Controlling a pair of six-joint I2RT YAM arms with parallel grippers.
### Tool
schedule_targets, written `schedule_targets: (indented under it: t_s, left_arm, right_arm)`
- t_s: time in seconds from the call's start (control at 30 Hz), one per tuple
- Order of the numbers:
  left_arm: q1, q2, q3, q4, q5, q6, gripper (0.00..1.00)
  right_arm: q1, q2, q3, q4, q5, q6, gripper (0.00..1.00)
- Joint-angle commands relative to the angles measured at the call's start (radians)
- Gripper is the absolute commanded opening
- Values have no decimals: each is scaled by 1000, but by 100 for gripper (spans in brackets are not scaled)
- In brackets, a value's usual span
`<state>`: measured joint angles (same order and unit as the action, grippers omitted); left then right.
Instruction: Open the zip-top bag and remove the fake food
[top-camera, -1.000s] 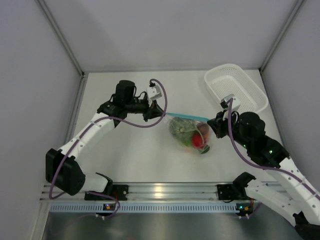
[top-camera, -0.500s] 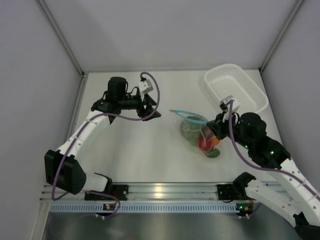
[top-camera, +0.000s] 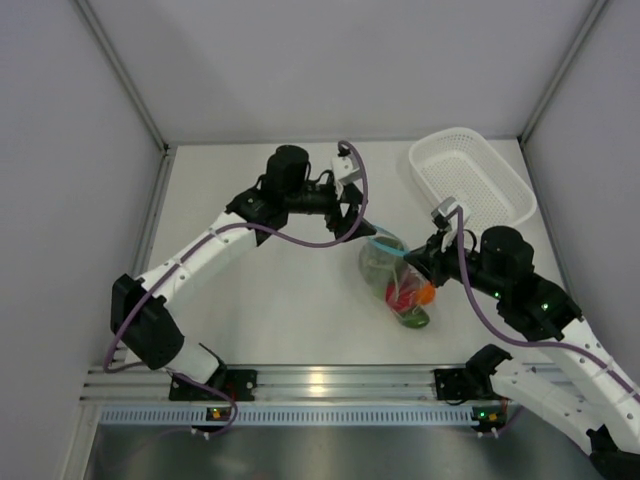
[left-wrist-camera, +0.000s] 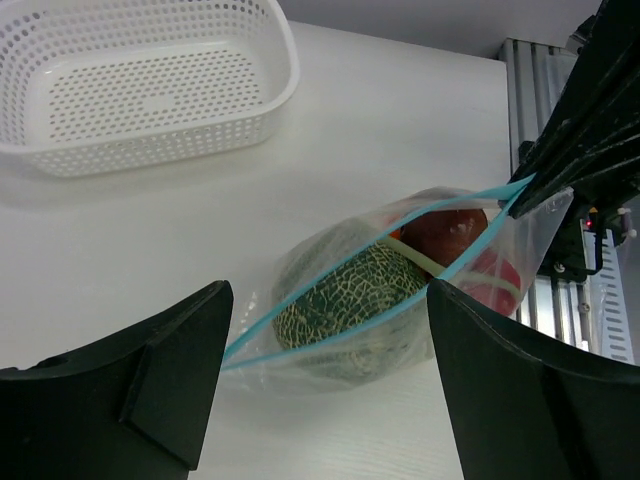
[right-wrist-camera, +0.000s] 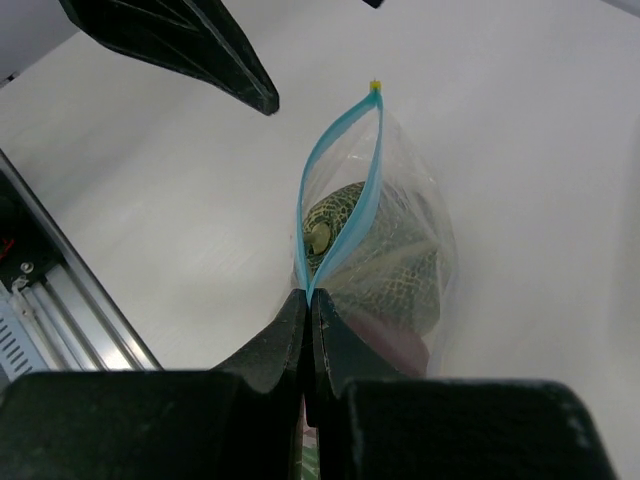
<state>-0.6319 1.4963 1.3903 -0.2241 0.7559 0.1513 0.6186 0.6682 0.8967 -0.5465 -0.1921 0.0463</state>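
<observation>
I should grab the zip-top bag (top-camera: 392, 275) next with my left gripper by one side of its light blue zip, away from the end, so the bag's opening stays free to remove the fake food.
The zip-top bag (top-camera: 392, 275) is clear, with a light blue zip strip (right-wrist-camera: 345, 165) parted into an open slit. My right gripper (right-wrist-camera: 308, 298) is shut on one end of that strip (top-camera: 418, 258) and holds that corner up. Inside the bag lies the fake food: a netted green melon (left-wrist-camera: 350, 300) with its stem (right-wrist-camera: 320, 236) at the mouth, a dark red piece (left-wrist-camera: 445, 230), a red ball (left-wrist-camera: 492, 278) and an orange ball (top-camera: 427, 294). My left gripper (left-wrist-camera: 330, 300) is open, jaws wide apart just above the bag's free end (top-camera: 355, 222), touching nothing.
A white perforated basket (top-camera: 470, 180) stands at the back right, near the wall and just behind my right arm; it is empty in the left wrist view (left-wrist-camera: 140, 90). The aluminium rail (top-camera: 320, 385) with both arm bases runs along the near edge.
My left gripper let go of the zip strip, opened wide, swung away left and came back over the bag's mouth. The bag sagged toward my right gripper, its mouth parted.
</observation>
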Motion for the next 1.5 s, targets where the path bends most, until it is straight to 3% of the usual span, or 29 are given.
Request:
schedule_targets:
  t_s: [0.0,0.5,0.73,0.8,0.83,0.93,0.97,1.0,1.13,1.23,1.3,1.33,1.47]
  left_arm:
    - [-17,25,42,113,-33,10,84]
    - [-17,125,21,117,224,21,79]
    - [-23,194,27,115,257,8,68]
    - [-26,206,30,115,243,7,60]
    - [-29,209,33,115,235,7,45]
    - [-31,208,38,115,195,2,17]
    - [-31,196,35,115,182,1,3]
    - [-31,185,32,114,133,-5,0]
    - [-31,121,4,114,-57,-38,0]
    - [-31,73,-13,115,-253,-90,0]
    - [-31,49,-23,109,-363,-130,0]
    - [-31,20,-27,105,-433,-136,0]
    - [-31,-45,-30,62,-590,-147,0]
  right_arm:
    - [-5,-18,24,54,-70,-29,0]
    - [9,-22,19,71,-75,-31,0]
    - [9,-30,24,88,-96,-22,0]
    - [10,-28,25,89,-112,-19,0]
    - [9,-28,27,91,-115,-16,0]
    - [9,-30,24,94,-87,-14,0]
    - [9,-30,22,92,-76,-13,0]
    - [10,-28,21,92,-64,-11,0]
    - [9,-10,24,88,43,12,1]
    - [9,27,42,86,133,42,21]
    - [9,63,57,86,173,55,26]
    - [9,77,71,92,186,70,35]
    - [7,161,126,91,252,109,40]
